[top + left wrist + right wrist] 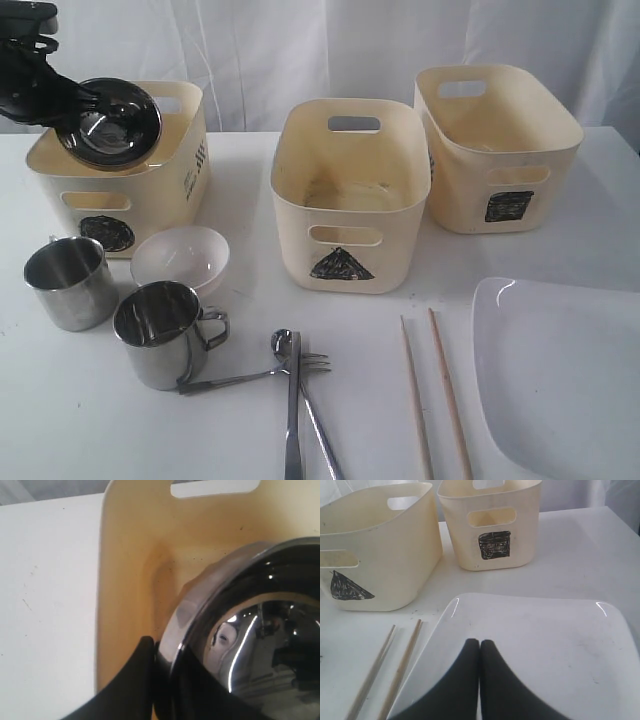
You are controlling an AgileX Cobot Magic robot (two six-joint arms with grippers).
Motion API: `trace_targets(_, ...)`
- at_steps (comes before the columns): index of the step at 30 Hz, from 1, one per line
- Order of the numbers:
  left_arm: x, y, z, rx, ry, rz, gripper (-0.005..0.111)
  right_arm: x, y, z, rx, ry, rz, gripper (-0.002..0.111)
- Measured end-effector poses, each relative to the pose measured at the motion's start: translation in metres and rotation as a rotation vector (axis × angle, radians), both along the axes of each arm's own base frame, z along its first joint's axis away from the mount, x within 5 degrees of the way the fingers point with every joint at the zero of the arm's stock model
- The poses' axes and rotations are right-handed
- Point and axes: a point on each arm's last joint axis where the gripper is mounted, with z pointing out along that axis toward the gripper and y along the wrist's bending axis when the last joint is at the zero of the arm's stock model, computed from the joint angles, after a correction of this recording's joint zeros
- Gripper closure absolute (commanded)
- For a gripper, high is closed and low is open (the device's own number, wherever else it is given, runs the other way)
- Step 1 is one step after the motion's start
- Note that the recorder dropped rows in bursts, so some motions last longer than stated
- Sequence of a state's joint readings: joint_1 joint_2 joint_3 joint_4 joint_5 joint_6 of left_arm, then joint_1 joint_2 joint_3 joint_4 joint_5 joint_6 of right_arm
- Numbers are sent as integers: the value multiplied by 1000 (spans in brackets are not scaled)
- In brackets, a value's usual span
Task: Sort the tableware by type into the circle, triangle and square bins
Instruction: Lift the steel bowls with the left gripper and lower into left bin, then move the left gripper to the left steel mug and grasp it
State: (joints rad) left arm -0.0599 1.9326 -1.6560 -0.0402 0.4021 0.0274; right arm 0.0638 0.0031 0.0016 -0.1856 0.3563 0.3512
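Observation:
The steel bowl's lower edge (112,166) is inside the circle bin's rim (45,170), so it is now time for my left gripper to let go of the steel bowl.
My left gripper (72,104) is shut on the rim of the steel bowl (112,125), holding it tilted above the open top of the circle bin (170,185). In the left wrist view the black fingers (135,680) pinch the bowl's rim (190,620) over the bin's inner wall (130,555). Two steel mugs (70,283) (160,333) and the small white bowl (180,258) stand in front of that bin. Fork (250,377), spoon (283,343) and knife (293,420) lie crossed. My right gripper (479,642) is shut and empty above the white plate (545,640).
The triangle bin (300,235) stands in the middle and the square bin (470,190) at the back right; no tableware shows in either. Two chopsticks (416,400) (450,395) lie between the cutlery and the plate (560,380). A white curtain hangs behind the table.

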Motion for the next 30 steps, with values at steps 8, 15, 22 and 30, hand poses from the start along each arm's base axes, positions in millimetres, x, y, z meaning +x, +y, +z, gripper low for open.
trace_targets(8,-1,-2,0,-30,10,5,61,0,0,0,0,0,0,108)
trace_targets(15,-18,-3,27,-66,18,-2,57,0,0,0,0,0,0,108)
trace_targets(22,-81,5,94,48,71,-43,57,0,0,0,0,0,0,108)
trace_targets(30,-136,11,107,60,88,-24,57,0,0,0,0,0,0,108)
